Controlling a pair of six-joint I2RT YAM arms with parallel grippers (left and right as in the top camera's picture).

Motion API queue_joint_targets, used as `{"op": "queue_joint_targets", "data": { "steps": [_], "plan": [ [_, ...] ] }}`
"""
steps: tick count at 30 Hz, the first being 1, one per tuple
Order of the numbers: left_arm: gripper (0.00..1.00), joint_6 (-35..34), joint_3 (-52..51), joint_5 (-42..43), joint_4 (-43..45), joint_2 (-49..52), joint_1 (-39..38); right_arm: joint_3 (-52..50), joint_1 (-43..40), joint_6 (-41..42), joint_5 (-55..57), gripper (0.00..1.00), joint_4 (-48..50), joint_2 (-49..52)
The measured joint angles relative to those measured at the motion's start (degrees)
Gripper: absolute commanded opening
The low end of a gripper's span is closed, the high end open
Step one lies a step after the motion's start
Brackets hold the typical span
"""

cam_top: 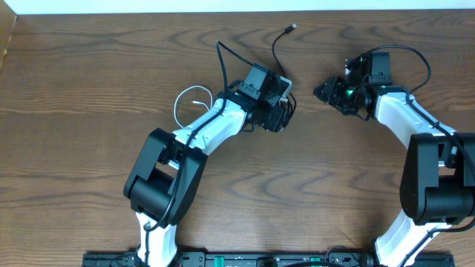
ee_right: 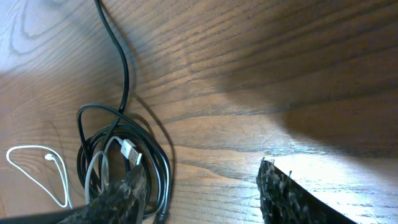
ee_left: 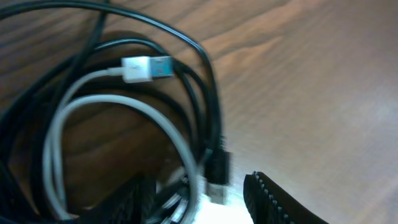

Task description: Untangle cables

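Next, my left gripper grabs the white cable's curved part near the white USB plug to untangle the white cable [ee_left: 62, 124] from the black cable's coil.
The black cable [ee_left: 208, 81] and the white cable [ee_left: 62, 124] lie coiled together on the wooden table. A white USB plug [ee_left: 146, 68] rests on the coil and a black plug [ee_left: 217, 171] lies at its edge. My left gripper [ee_left: 200, 182] is open right over the coil, with strands of both cables between its fingers. In the overhead view it [cam_top: 280, 111] covers the tangle; the black cable [cam_top: 276, 52] and a white loop [cam_top: 189, 104] stick out. My right gripper [cam_top: 324, 90] is open and empty, just right of the coil [ee_right: 124, 149].
The left arm [cam_top: 215, 122] reaches diagonally across the middle of the table [cam_top: 89, 74]. The right arm [cam_top: 401, 111] comes in from the right side. A loose white loop [ee_right: 37, 168] lies left of the coil. A pale wall edge [cam_top: 148, 6] runs along the far side.
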Motion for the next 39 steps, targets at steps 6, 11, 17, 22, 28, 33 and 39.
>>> {"op": "queue_joint_targets", "data": {
  "steps": [6, 11, 17, 22, 28, 33, 39],
  "plan": [
    [0.19, -2.3, 0.0, -3.7, 2.5, 2.0, 0.0, 0.0, 0.0, 0.0, 0.0, 0.54, 0.0, 0.0],
    [0.07, -3.3, 0.0, -4.8, 2.6, 2.4, 0.0, 0.0, 0.0, -0.2, 0.0, 0.54, -0.3, 0.0],
    [0.08, -8.4, 0.0, -5.1, 1.3, -0.3, 0.1, 0.0, 0.3, -0.4, 0.0, 0.54, -0.3, 0.0],
    [0.08, -10.9, 0.0, -5.1, 1.1, -11.9, 0.3, 0.0, 1.6, -0.4, -0.3, 0.53, 0.7, 0.0],
    [0.08, -11.8, 0.1, -5.2, 0.8, -24.9, 0.3, 0.0, 3.9, -1.0, -2.7, 0.53, 3.9, 0.0],
    [0.08, -12.0, 0.1, -5.2, 0.2, -27.3, 0.3, 0.0, 5.4, -1.5, -4.4, 0.52, 4.7, 0.0],
    [0.08, -12.0, 0.1, -5.2, -1.9, -27.0, 0.3, 0.0, 5.7, -2.5, -5.9, 0.52, 4.8, 0.0]
  ]
}}
